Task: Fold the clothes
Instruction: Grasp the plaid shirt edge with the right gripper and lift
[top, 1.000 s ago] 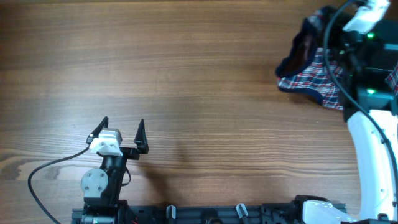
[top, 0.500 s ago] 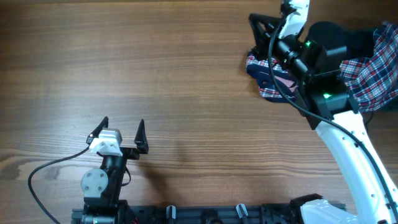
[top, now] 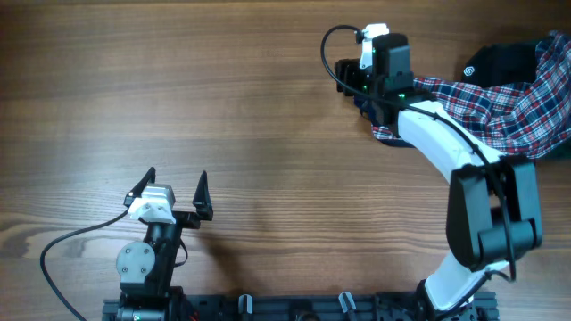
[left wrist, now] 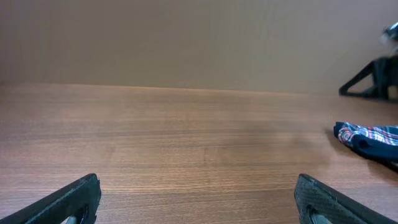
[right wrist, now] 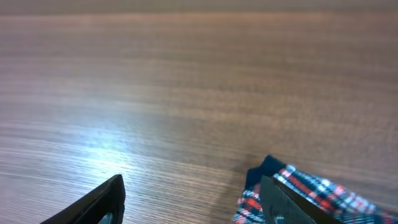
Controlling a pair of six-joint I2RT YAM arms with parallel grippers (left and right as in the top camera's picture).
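The right gripper grabs the plaid shirt [top: 500,111] by its end nearest the bare table next, to draw it from the black garment for folding.
The clothes lie at the table's far right. A red, navy and white plaid shirt [top: 500,111] is stretched out leftward, and a black garment [top: 504,61] with a small white logo lies behind it. My right gripper [top: 348,82] sits at the shirt's left end. In the right wrist view this gripper [right wrist: 193,205] is open over bare wood, with the plaid edge [right wrist: 311,190] lying against its right finger [right wrist: 292,202]. My left gripper [top: 174,185] rests open near the front left, far from the clothes. In the left wrist view it [left wrist: 199,208] holds nothing, and the shirt's tip [left wrist: 367,138] shows at the far right.
The wooden table [top: 223,89] stretches bare from the left gripper to the clothes. The right arm's white link [top: 437,134] lies across the shirt. A black rail [top: 294,308] runs along the front edge. A cable [top: 62,245] loops beside the left arm's base.
The right arm swung left across the table, pulling the plaid shirt out leftward. Its jaws, shut on the cloth before, now stand apart. The left arm has not moved.
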